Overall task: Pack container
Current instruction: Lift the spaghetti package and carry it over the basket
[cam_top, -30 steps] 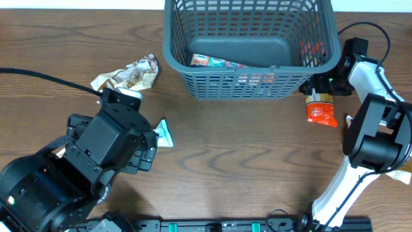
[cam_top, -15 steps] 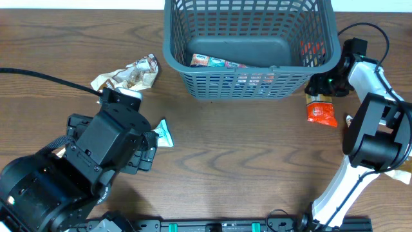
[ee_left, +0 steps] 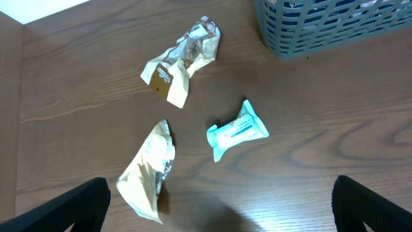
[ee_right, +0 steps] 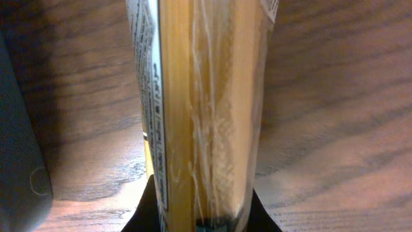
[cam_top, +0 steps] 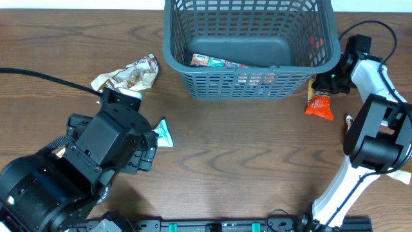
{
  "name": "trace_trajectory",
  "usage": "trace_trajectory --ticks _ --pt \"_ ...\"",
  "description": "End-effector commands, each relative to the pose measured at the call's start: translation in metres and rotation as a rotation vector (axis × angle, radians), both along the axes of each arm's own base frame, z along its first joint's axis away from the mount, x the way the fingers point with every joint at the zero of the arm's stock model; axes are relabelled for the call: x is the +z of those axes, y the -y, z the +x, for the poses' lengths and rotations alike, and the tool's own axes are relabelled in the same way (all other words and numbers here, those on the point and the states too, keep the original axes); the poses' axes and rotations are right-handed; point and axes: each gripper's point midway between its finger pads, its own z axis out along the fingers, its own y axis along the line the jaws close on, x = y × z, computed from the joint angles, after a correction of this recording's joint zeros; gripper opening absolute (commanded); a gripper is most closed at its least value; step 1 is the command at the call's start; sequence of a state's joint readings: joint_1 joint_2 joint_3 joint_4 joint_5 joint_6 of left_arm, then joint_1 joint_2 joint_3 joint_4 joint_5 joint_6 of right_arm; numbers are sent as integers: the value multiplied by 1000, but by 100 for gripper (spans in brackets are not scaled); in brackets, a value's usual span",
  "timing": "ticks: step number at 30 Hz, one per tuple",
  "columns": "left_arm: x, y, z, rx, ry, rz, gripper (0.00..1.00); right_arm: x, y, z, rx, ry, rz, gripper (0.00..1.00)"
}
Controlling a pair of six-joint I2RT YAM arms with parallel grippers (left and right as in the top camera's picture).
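Note:
My right gripper's fingers are closed around the orange packet's (cam_top: 320, 104) body. The packet would come up if I lifted now.
The container (cam_top: 251, 84), a dark grey slotted basket, stands at the back middle with snack packets (cam_top: 219, 62) inside. My right gripper (cam_top: 324, 86) is beside its right wall, shut on an orange snack packet (cam_top: 320, 104) that hangs down from it. In the right wrist view the packet (ee_right: 206, 109) fills the space between my two dark fingertips (ee_right: 145, 209), and the basket wall (ee_right: 19, 161) is at the left. My left gripper (ee_left: 219, 219) is open and holds nothing, hovering near a cream packet (ee_left: 149, 171) and a teal packet (ee_left: 237, 131).
A crumpled packet (cam_top: 129, 74) lies left of the basket, and the teal packet (cam_top: 164, 133) lies by my left arm (cam_top: 96, 154). Another packet (cam_top: 402, 174) peeks out at the right edge. The right arm's cable loops near the basket's back right corner.
My right gripper has shut on the orange packet and drawn it slightly up and toward the basket. The left arm has not moved.

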State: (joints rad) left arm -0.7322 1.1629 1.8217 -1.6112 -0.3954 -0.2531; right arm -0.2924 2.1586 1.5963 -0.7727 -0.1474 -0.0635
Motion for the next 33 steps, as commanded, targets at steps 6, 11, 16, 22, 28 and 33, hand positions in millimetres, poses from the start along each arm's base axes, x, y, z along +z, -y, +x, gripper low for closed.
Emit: trace_trajectory --ticks 6,11,16,22,28,33 --pt "-9 -12 -11 -6 -58 69 99 77 74 15 -223 78 -21 2" --pt "-9 -12 -11 -6 -58 70 98 162 99 15 -267 170 -45 2" --pt "-9 -12 -11 -6 -58 69 99 236 98 11 -244 268 -88 2" --pt "-9 -12 -11 -6 -58 69 99 331 69 -2 -193 460 -102 2" --pt "-9 -12 -11 -6 -58 69 99 424 8 -17 -34 743 2 2" --pt "-9 -12 -11 -6 -58 69 99 481 -34 -34 57 917 63 2"
